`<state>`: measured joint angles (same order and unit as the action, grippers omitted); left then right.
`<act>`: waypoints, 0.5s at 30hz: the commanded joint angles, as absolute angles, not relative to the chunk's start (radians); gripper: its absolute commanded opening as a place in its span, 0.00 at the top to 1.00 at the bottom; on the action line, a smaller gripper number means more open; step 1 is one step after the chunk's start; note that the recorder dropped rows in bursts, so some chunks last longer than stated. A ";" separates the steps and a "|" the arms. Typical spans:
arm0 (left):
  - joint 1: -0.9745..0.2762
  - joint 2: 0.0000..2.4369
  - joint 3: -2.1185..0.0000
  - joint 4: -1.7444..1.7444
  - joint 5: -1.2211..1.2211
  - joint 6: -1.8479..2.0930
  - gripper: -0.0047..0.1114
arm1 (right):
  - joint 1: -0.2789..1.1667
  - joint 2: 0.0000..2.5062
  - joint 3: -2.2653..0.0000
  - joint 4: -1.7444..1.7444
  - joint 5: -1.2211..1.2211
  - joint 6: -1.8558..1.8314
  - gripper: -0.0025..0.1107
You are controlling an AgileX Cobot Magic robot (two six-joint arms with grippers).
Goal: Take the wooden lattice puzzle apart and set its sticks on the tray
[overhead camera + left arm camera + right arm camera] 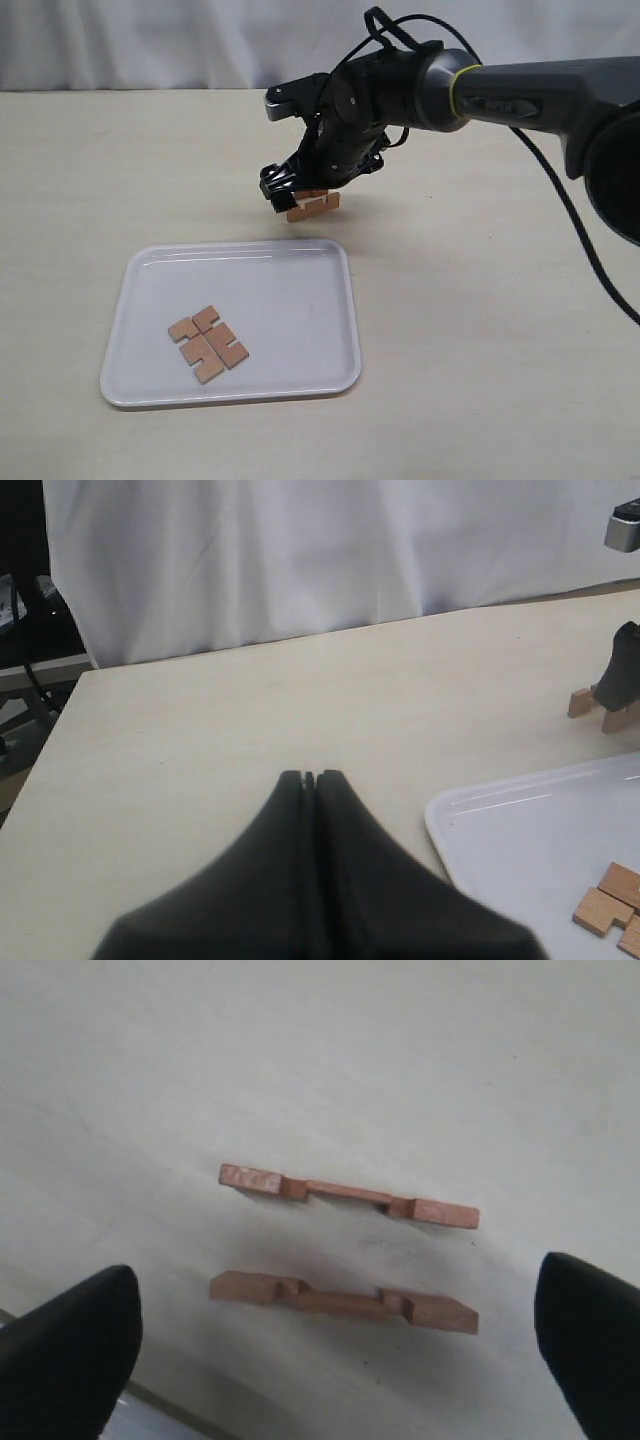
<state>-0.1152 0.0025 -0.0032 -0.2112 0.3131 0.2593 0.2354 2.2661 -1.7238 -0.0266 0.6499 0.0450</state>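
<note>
My right gripper grabs the stick nearer the tray by its opposite ends next, to put it on the tray.
Two sticks [348, 1196] of the wooden lattice puzzle stand on edge on the table, parallel and apart, notches up. My right gripper [330, 1350] hangs open just over them, its fingers [70, 1350] spread wider than the sticks are long and touching nothing. In the exterior view the same gripper [305, 193] hovers over these sticks [313, 205], just behind the tray [300, 300]. More sticks [207, 343] lie flat together on the tray's left half. My left gripper [309, 778] is shut and empty, high over bare table beside the tray's corner [480, 810].
A white curtain [300, 560] hangs behind the table's far edge. The right arm's black cable [570, 215] trails over the table on the right. Dark equipment [20, 610] stands beyond the table's edge in the left wrist view.
</note>
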 commanded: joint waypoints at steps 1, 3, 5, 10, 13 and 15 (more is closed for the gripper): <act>-0.105 0.000 0.000 -0.213 0.304 0.265 0.96 | 0.233 2.270 -1.732 -0.023 0.663 0.044 0.01; -0.105 0.000 0.000 -0.213 0.304 0.265 0.96 | 0.233 2.275 -1.732 -0.023 0.667 0.044 0.01; -0.105 0.000 0.000 -0.213 0.304 0.265 0.96 | 0.233 2.280 -1.732 -0.023 0.669 0.044 0.01; -0.105 0.000 0.000 -0.213 0.304 0.265 0.96 | 0.233 2.300 -1.732 -0.023 0.656 0.044 0.01; -0.105 0.000 0.000 -0.213 0.304 0.265 0.96 | 0.233 2.304 -1.732 -0.023 0.628 0.045 0.01; -0.105 0.000 0.000 -0.213 0.304 0.265 0.96 | 0.233 2.305 -1.732 -0.023 0.622 0.056 0.01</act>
